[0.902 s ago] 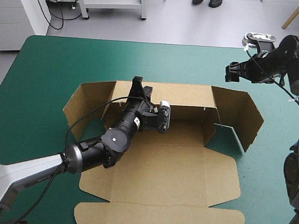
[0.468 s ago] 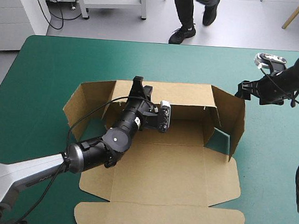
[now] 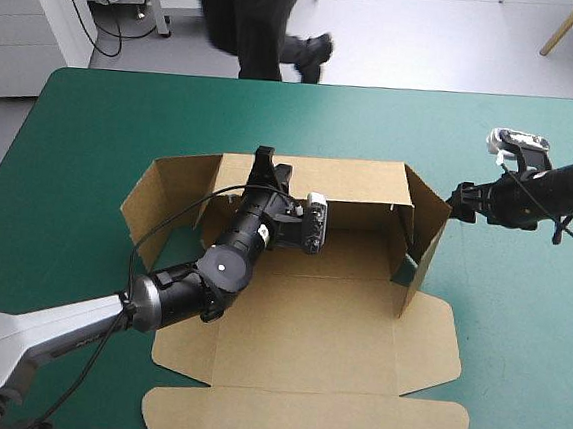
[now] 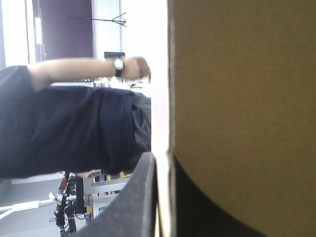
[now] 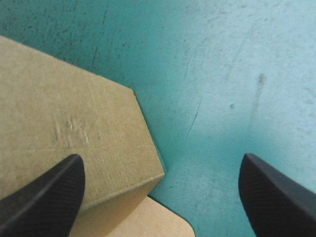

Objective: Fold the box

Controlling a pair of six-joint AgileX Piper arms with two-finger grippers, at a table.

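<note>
I next need to grab the brown box's side by its top edge [image 3: 429, 193] with my right gripper, so that I can fold the box [image 3: 318, 318] into shape.
The brown box [image 3: 318, 318] lies open in the middle of the teal-green table, its back wall [image 3: 345, 181] raised. My left gripper [image 3: 263, 164] sits at the left part of that wall, shut on its top edge. In the left wrist view the board [image 4: 242, 98] runs edge-on between the black fingers [image 4: 131, 202]. My right gripper [image 3: 457, 201] is open and touches the outside of the right side wall [image 3: 427, 237], which stands nearly upright. The right wrist view shows that wall's corner [image 5: 74, 128] ahead of the gripper [image 5: 160, 158], nearer one finger.
The left side flap [image 3: 162, 199] leans outward, half raised. The lid panel with its rounded tuck flap [image 3: 308, 422] lies flat toward the front edge. Bare teal-green cover [image 3: 518, 325] stretches to the right of the box.
My right gripper has come down and in toward the box. The right side wall has swung from splayed outward to nearly upright. The left arm has not moved.
</note>
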